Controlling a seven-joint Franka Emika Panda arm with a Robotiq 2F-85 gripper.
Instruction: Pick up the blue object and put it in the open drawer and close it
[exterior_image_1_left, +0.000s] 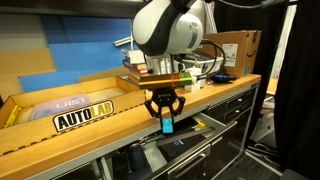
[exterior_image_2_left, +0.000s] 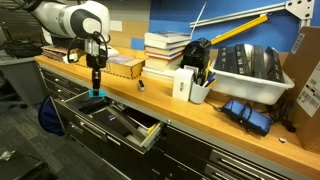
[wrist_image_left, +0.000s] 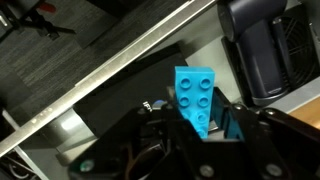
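Note:
My gripper needs to move about 5 cm to the right and lower the block (exterior_image_2_left: 96, 92) about 4 cm into the open drawer before it opens. The block hangs above the drawer and would fall onto the dark things inside if I opened now.
My gripper (exterior_image_1_left: 166, 118) is shut on the blue object (exterior_image_1_left: 167, 126), a small cyan studded block that hangs from the fingertips. It holds the block over the front edge of the wooden bench, above the open drawer (exterior_image_1_left: 190, 140). In an exterior view the block (exterior_image_2_left: 96, 92) hangs just above the near end of the open dark drawer (exterior_image_2_left: 110, 122), gripper (exterior_image_2_left: 95, 80) above it. In the wrist view the block (wrist_image_left: 197, 97) sits clamped between the black fingers (wrist_image_left: 200, 125), with the drawer's pale rim (wrist_image_left: 110, 80) running diagonally behind it.
A stack of books (exterior_image_2_left: 165, 50), a white box (exterior_image_2_left: 183, 84), a cup of pens (exterior_image_2_left: 200, 88) and a white bin (exterior_image_2_left: 250, 70) stand on the bench. An AUTOLAB sign (exterior_image_1_left: 82, 117) is on the front of a wooden tray on the bench. A cardboard box (exterior_image_1_left: 235, 50) stands behind.

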